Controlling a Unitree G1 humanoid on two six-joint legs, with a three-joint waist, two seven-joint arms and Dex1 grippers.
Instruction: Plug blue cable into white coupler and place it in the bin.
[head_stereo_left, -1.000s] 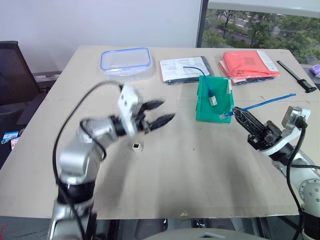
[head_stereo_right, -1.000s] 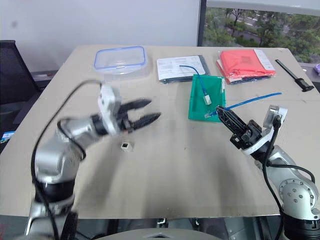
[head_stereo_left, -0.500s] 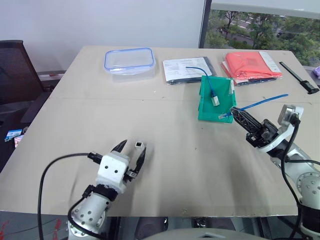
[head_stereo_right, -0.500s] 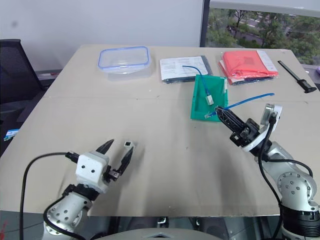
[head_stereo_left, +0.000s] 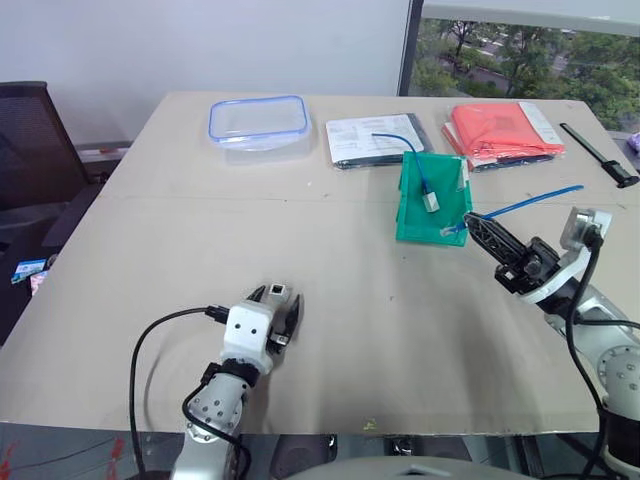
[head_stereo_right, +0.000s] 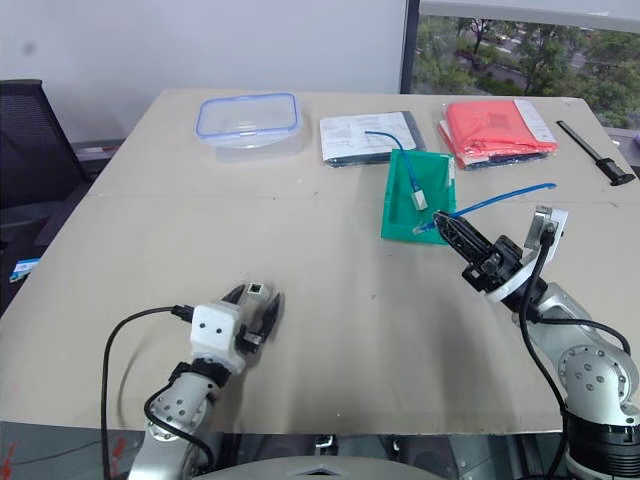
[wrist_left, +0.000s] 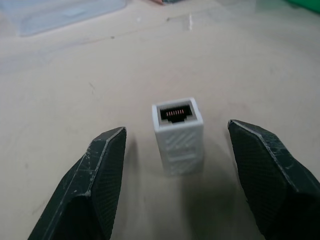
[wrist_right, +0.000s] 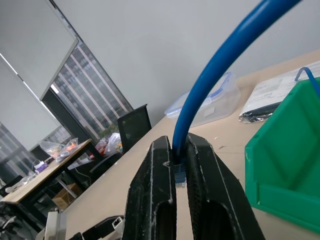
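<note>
The left gripper needs to close on the white coupler, since its fingers reach down on either side of the coupler below the coupler's dark socket.
The white coupler (wrist_left: 178, 132) stands on the table with its dark socket showing. My left gripper (wrist_left: 178, 131) lies low at the near left of the table, open, one finger (wrist_left: 102, 167) on each side of the coupler and apart from it; from the head I see it around the coupler (head_stereo_left: 277, 293). My right gripper (head_stereo_left: 480, 227) hovers at the right, shut on the end of the blue cable (head_stereo_left: 530, 203), which trails back to the right. Its clear plug sticks out past the fingertips (wrist_right: 200, 175). The green bin (head_stereo_left: 415, 222) stands just beyond the right gripper's tip.
Inside the bin lies another blue cable with a white block tip (head_stereo_left: 428, 200). Along the far edge are a clear tub with a blue rim (head_stereo_left: 258, 122), a document sleeve (head_stereo_left: 375, 138), a red packet (head_stereo_left: 500, 128) and a black tool (head_stereo_left: 595, 152). A black chair (head_stereo_left: 30, 150) stands left.
My left arm has dropped from mid-air down to the table and come back toward me, its open fingers now flanking the coupler. The right gripper and cable have stayed put.
</note>
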